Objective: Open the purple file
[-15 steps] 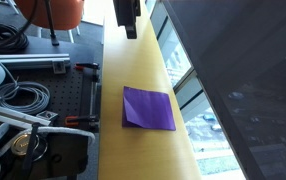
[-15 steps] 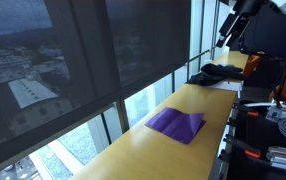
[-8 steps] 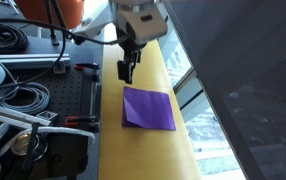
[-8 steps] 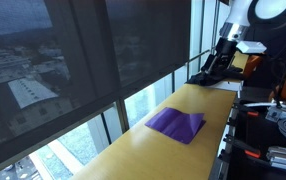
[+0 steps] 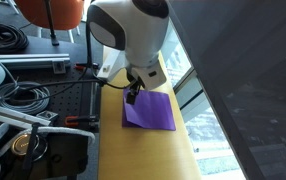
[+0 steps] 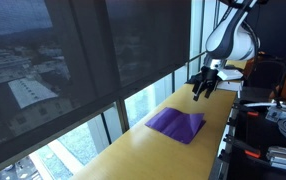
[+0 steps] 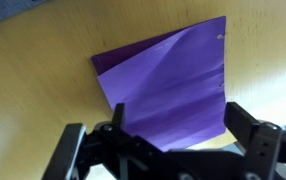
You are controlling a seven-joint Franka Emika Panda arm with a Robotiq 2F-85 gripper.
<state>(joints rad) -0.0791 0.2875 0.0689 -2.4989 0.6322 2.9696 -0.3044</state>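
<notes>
My gripper grabs only the purple file's top cover at its free edge next, leaving the lower cover down, to swing it open.
The purple file (image 5: pixel 150 110) lies flat and closed on the yellow tabletop strip (image 5: pixel 148 155). It also shows in an exterior view (image 6: pixel 175 123) and fills the middle of the wrist view (image 7: pixel 168 90). My gripper (image 5: pixel 131 94) hangs above the file's far left corner, also seen in an exterior view (image 6: pixel 204 88). In the wrist view its two black fingers (image 7: pixel 173 135) are spread apart with nothing between them, over the file's near edge. It does not touch the file.
A black workbench with coiled cables (image 5: pixel 18 98) and clamps (image 5: pixel 78 122) runs beside the yellow strip. An orange chair (image 5: pixel 58 12) stands at the back. Windows (image 5: pixel 233 90) border the strip's other side. A dark bundle (image 6: pixel 215 73) lies at the strip's far end.
The arm has come down along the yellow strip toward the file. The gripper now hangs over the file's corner; one second ago it was much higher up. The file has not moved.
</notes>
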